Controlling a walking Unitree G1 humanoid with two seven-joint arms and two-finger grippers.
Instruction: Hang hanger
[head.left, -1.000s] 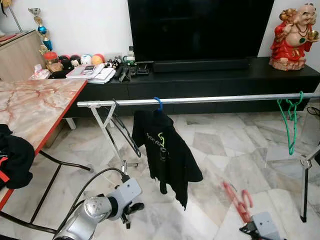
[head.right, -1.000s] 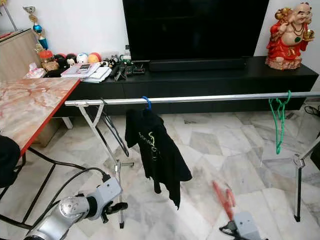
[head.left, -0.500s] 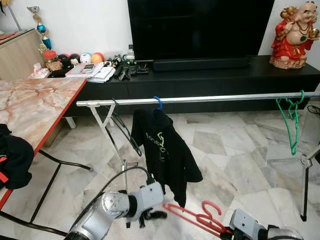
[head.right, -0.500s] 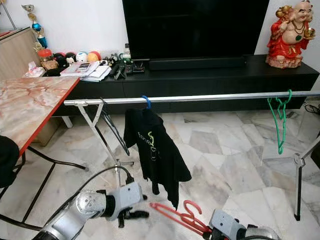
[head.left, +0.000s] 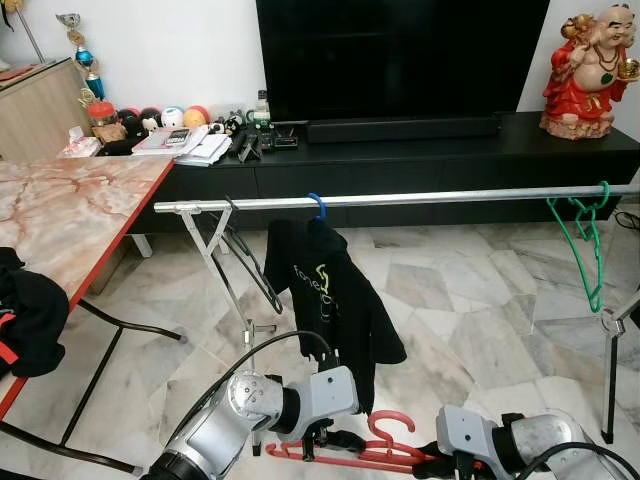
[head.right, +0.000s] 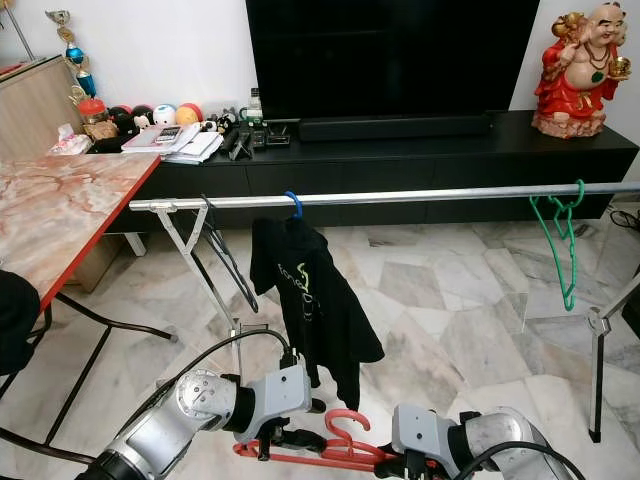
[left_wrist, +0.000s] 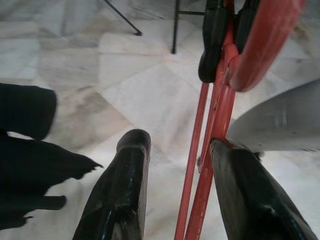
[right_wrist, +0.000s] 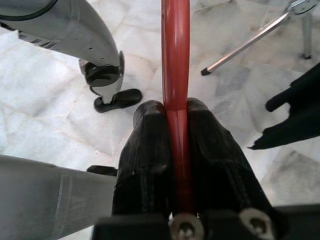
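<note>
The fingers of my right gripper crowd one side of the hook, so my left gripper next needs to pick up the red hanger by its bare bar (head.left: 350, 459) (left_wrist: 206, 167) across the hook.
A red plastic hanger (head.left: 372, 443) lies about level, low in front of me, hook (head.right: 347, 424) upward. My right gripper (right_wrist: 175, 107) is shut on one of its bars, coming in from the right (head.left: 432, 462). My left gripper (left_wrist: 180, 145) is open at the hanger's left part (head.left: 325, 440); the red bars (left_wrist: 202, 165) pass between its fingers and rest against one finger (left_wrist: 240, 190). Beyond runs a silver clothes rail (head.left: 420, 199) carrying a black T-shirt (head.left: 330, 300) on a blue hanger and an empty green hanger (head.left: 585, 250) near its right end.
A marble table with a red edge (head.left: 95, 260) stands at left with dark clothing (head.left: 25, 315) on it. The rail's folding legs (head.left: 225, 270) and right stand (head.left: 612, 350) rest on the marble floor. Behind are a black TV console (head.left: 420, 160) and a red statue (head.left: 588, 70).
The right gripper has swung the red hanger from tilted to level and further left. The left arm has moved right, and its open fingers now straddle the hanger's bars.
</note>
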